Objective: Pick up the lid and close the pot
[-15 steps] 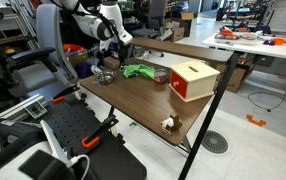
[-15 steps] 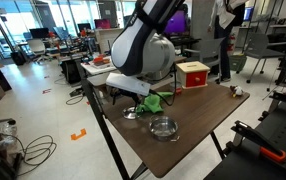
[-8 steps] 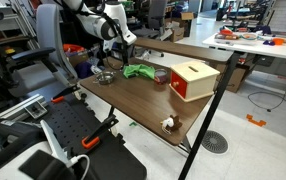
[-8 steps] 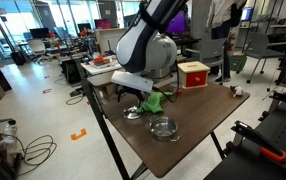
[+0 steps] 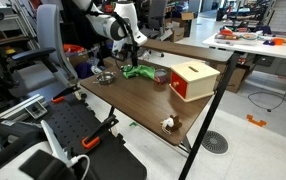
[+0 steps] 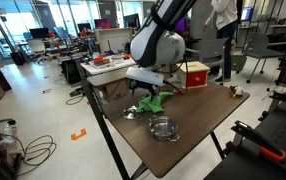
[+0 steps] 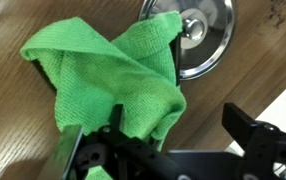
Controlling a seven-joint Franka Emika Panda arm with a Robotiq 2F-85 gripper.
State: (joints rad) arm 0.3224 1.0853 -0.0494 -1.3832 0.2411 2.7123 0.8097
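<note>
The gripper should close the pot [image 6: 163, 127] with the round metal lid next, so it should grab the lid by its centre knob from above, which leaves the lid's rim free to sit flat.
The pot [image 6: 163, 127], a small shallow shiny metal vessel, stands open near the table's end; it also shows in an exterior view [image 5: 103, 77]. The round metal lid [image 7: 193, 35] with a centre knob lies flat on the table beside a crumpled green cloth [image 7: 103, 80]; it shows in an exterior view [image 6: 133, 113] too. My gripper [image 7: 158, 130] is open and empty, hovering above the cloth's edge, with the lid off to one side of it. It appears in both exterior views [image 5: 129, 58] [image 6: 149, 92].
A red-and-cream box [image 5: 193, 80] stands mid-table, with a small dark reddish round container [image 5: 161, 75] beside it. A small white object [image 5: 168, 123] lies near the table's far end. Office chairs and benches surround the table [image 5: 133, 105].
My gripper has moved sideways from above the lid and pot area to above the green cloth. It stays open. Lid, pot and cloth have not moved.
</note>
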